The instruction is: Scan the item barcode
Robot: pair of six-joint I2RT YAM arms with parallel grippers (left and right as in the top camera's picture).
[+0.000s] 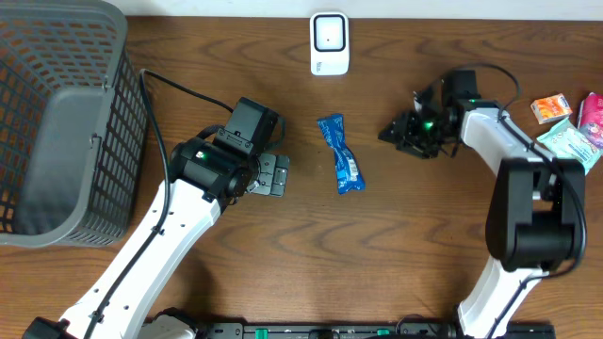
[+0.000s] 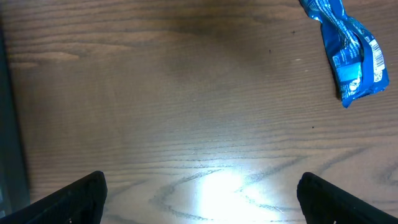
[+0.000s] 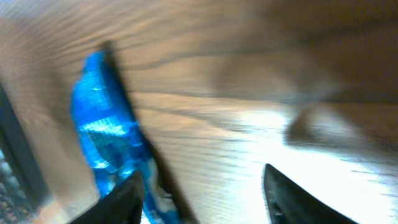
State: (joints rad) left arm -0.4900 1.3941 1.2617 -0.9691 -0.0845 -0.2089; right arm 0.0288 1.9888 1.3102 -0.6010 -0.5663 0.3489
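Observation:
I need to pick up the blue wrapper by its twisted middle point(image 1: 339, 148) with my right gripper next, so that the white barcode patch stays free for the scanner point(image 1: 329, 42).
The item is a blue twisted wrapper point(image 1: 339, 155) lying flat on the wooden table between the two arms. In the left wrist view this blue wrapper point(image 2: 348, 46) lies at the upper right, its white barcode patch facing up. My left gripper point(image 1: 281, 175) sits just left of it, open, and its dark fingertips point(image 2: 74, 200) stand wide apart over bare wood. My right gripper point(image 1: 394, 132) is to the wrapper's right, apart from it. Its view is blurred: the jaws point(image 3: 202, 199) are open with only table between them, and the wrapper point(image 3: 102, 130) lies beyond the left finger. A white scanner point(image 1: 329, 42) stands at the back.
A dark mesh basket point(image 1: 57, 122) fills the left side of the table. Several snack packets point(image 1: 565, 122) lie at the far right edge. A black cable point(image 1: 179, 87) runs along my left arm.

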